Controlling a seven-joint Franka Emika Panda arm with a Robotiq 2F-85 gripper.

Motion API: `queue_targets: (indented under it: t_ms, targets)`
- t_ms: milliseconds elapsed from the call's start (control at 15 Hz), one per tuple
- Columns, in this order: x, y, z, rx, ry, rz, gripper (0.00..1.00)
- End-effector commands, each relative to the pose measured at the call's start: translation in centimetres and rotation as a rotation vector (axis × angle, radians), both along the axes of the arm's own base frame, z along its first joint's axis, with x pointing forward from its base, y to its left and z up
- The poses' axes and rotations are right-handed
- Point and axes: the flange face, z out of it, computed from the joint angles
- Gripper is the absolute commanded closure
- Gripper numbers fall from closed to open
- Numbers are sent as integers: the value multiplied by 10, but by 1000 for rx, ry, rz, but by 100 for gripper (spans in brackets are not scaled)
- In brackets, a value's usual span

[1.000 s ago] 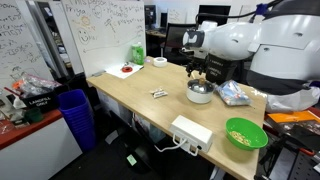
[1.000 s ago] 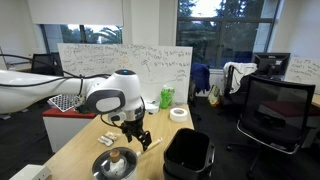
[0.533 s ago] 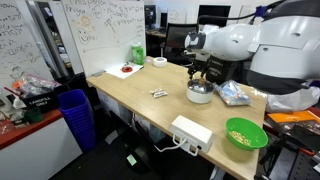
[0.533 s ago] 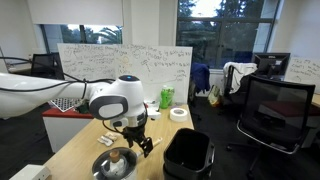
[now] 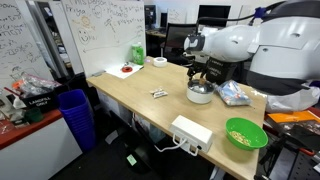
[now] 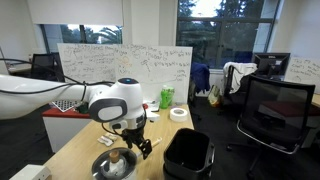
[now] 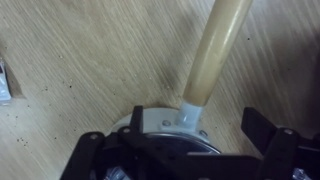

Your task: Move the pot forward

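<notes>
I should close my gripper on the handle's base at the pot's rim (image 7: 189,115) now. The base is between my gripper's fingers, so they would hold it.
The pot (image 5: 200,93) is small, round and white, and stands on the wooden table (image 5: 130,95) under the arm; it also shows near the bottom of an exterior view as the pot (image 6: 115,165). Its pale straight handle (image 7: 215,50) runs up and away in the wrist view from the rim (image 7: 165,125). My gripper (image 7: 195,118) is open, with one dark finger on each side of the spot where the handle joins the rim. Nothing is gripped. In both exterior views the gripper (image 5: 201,76) (image 6: 137,140) hangs just above the pot.
A green bowl (image 5: 245,133) and a white power box (image 5: 191,131) sit near the table's front edge. A plastic bag (image 5: 234,94) lies right beside the pot. A tape roll (image 5: 158,61) stands farther back. Beside the table are a blue bin (image 5: 75,112) and a black bin (image 6: 187,153).
The gripper has edged a little closer to the pot's handle. Its jaws have stayed open and the pot has not moved.
</notes>
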Motion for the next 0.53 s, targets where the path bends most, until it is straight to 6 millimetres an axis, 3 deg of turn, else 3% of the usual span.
queue_targets:
  t_ms: [0, 467]
  targets:
    - [1, -1, -7, -5, 20, 13, 16]
    - [-2, 1, -14, 12, 41, 14, 68]
